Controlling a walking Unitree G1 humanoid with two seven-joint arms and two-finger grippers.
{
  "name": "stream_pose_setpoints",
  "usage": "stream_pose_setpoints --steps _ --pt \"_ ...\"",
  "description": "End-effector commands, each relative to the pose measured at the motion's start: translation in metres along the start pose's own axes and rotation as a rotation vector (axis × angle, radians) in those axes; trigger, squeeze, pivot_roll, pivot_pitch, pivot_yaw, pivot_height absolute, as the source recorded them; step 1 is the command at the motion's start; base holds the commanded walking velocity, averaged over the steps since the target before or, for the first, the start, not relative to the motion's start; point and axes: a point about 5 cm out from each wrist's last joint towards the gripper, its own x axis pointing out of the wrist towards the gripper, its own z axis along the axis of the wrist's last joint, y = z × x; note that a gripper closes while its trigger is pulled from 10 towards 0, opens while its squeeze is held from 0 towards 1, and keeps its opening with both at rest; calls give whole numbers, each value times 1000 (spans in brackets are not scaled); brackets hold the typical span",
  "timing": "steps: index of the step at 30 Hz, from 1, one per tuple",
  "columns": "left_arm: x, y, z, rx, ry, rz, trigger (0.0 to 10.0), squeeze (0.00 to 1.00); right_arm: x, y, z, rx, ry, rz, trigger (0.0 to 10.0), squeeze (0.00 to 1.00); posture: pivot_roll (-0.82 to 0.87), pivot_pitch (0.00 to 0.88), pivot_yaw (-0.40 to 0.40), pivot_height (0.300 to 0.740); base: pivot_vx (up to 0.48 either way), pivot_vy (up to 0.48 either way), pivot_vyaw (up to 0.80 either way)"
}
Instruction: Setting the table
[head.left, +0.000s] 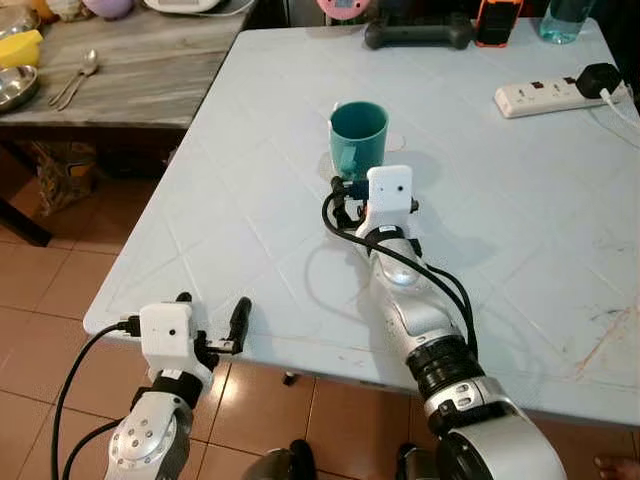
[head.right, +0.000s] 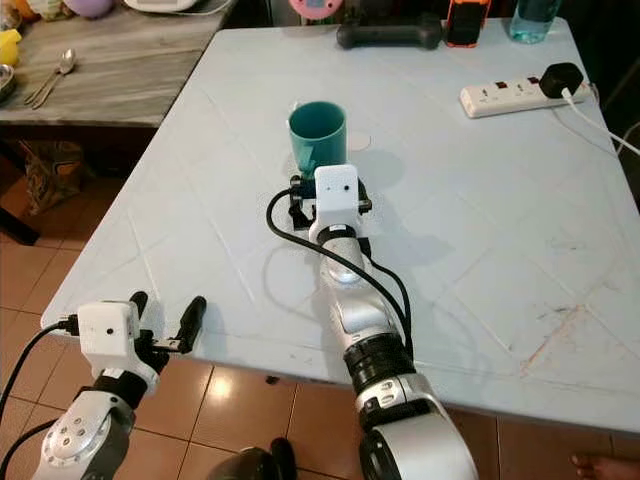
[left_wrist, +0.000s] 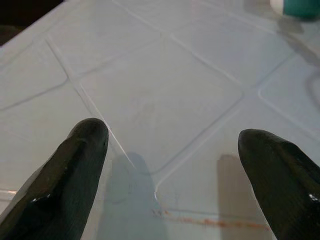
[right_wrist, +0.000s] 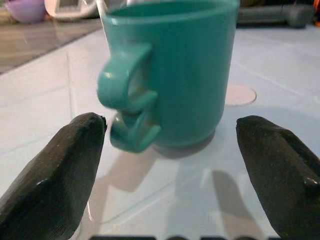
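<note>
The mug's round body (head.left: 366, 135) spans the whole gap between my open fingertips, so I should grab the mug by its narrow handle with my right gripper next.
A teal mug (head.left: 358, 136) stands upright on the pale blue table (head.left: 500, 230), its handle (right_wrist: 127, 110) turned toward me. My right gripper (right_wrist: 172, 170) is open just short of the mug, one fingertip to each side and apart from it. In the head views its fingers are hidden behind the white wrist camera box (head.left: 389, 192). My left gripper (head.left: 212, 312) is open at the table's near left edge, fingers (left_wrist: 75, 165) spread over the bare tabletop with nothing between them.
A white power strip (head.left: 545, 95) with a black plug lies at the far right. A black bar (head.left: 418, 34), an orange phone (head.left: 497, 20) and a blue bottle (head.left: 565, 18) line the far edge. A wooden side table (head.left: 130, 70) with spoons (head.left: 75, 78) stands to the left.
</note>
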Motion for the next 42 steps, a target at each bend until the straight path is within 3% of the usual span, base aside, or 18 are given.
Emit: stream_pose_setpoints --steps 1,6,7,8,10,11,12,13,22,23,24,29,30,32,42 --pt "-1 7 -4 10 15 24 10000 1000 -3 8 4 -7 -32 34 10000 1000 -70 232 142 740 0 0 0" --pt "3 5 0 -13 -9 -4 10000 1000 -8 10 9 -41 -66 65 10000 1000 -73 230 144 740 0 0 0" --pt "3 4 1 -10 -14 -11 9412 1000 -10 9 9 -47 -68 67 10000 565 -73 230 144 740 0 0 0" --pt "4 2 2 -30 -25 -22 4275 1000 -14 8 9 -50 -74 80 10000 0 -75 224 142 740 0 0 0" --pt "4 2 3 -38 -29 -25 4275 1000 -15 7 9 -48 -75 84 10000 0 -75 224 142 740 0 0 0" --pt "4 1 5 -43 -42 -27 0 1000 -18 5 7 -56 -73 85 10000 0 -76 222 141 740 0 0 0" --pt "4 -1 8 -43 -67 -45 0 1000 -20 3 6 -58 -69 86 10000 0 -76 222 141 740 0 0 0" --pt "4 -4 12 -45 -101 -60 0 0 -24 0 3 -64 -61 83 10000 0 -80 220 136 740 0 0 0" --pt "10 -6 15 -61 -99 -63 0 0 -40 -24 -6 -81 -20 40 10000 0 -98 210 137 740 0 0 0" --pt "10 -6 15 -64 -103 -65 10000 0 -41 -25 -7 -82 -17 38 10000 0 -98 210 137 740 0 0 0" --pt "10 -6 18 -72 -134 -61 0 0 -43 -27 -8 -84 -14 36 10000 0 -102 208 138 740 0 0 0" --pt "11 -7 21 -88 -166 -77 0 0 -49 -33 -8 -93 -8 30 10000 0 -110 200 140 740 0 0 0" --pt "12 -7 22 -89 -169 -78 0 0 -50 -34 -8 -98 -8 28 4510 0 -111 200 139 740 0 0 0" --pt "13 -7 22 -88 -171 -80 0 0 -53 -36 -8 -103 -5 24 0 0 -117 194 139 740 0 0 0" --pt "20 -8 24 -81 -182 -83 0 0 -59 -48 -7 -121 3 0 0 0 -130 179 134 740 0 0 0"
